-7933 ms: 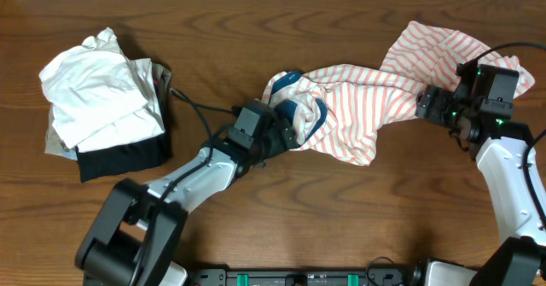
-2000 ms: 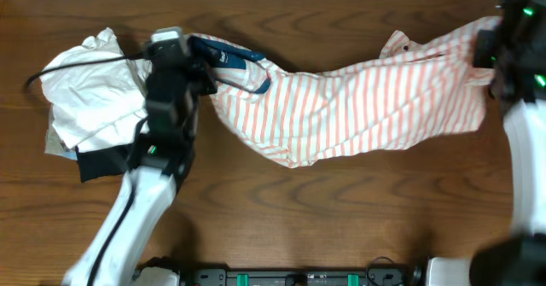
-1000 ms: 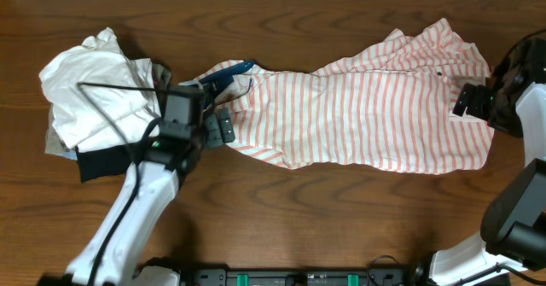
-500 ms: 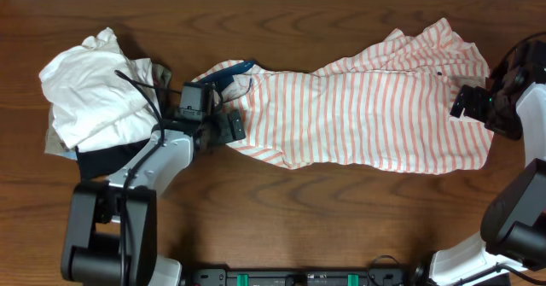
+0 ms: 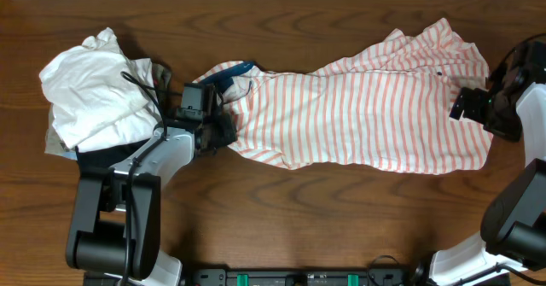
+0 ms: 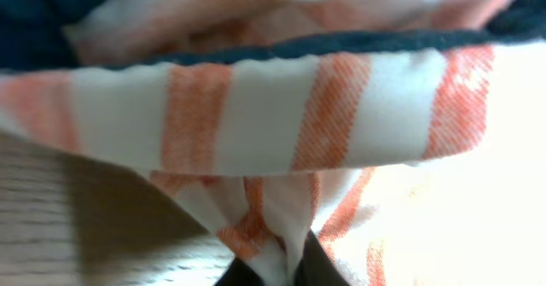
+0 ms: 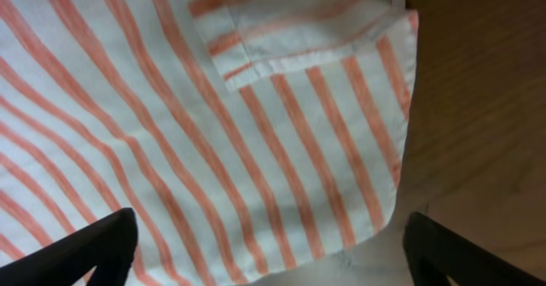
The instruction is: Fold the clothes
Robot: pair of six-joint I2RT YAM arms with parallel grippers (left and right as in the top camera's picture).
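Observation:
The shirt's striped corner (image 5: 480,161) is at the shirt's end opposite the label (image 5: 229,72). My right gripper will grab the shirt there next, to lift and spread it for folding.
The clothes, a white shirt with thin salmon stripes (image 5: 358,115), lie spread across the middle of the table, with the dark blue collar trim (image 5: 229,72) at the left end. My left gripper (image 5: 223,131) is at the shirt's left edge and shut on a fold of the striped fabric (image 6: 256,124); the left wrist view shows cloth pinched between the dark fingertips (image 6: 322,267). At the shirt's right end my right gripper (image 5: 465,102) is open. In the right wrist view it (image 7: 273,265) hovers over a striped corner (image 7: 281,149), and nothing sits between its fingers (image 7: 85,252).
A pile of plain white garments (image 5: 94,85) sits at the far left on top of a black folded garment (image 5: 115,158) and a beige one (image 5: 55,141), close behind my left arm. Brown wooden table (image 5: 341,218) runs along the front.
My left gripper went from open beside the shirt's left edge to shut on that edge. The shirt, earlier held stretched between both arms, now lies flat. The right gripper has moved sideways and down.

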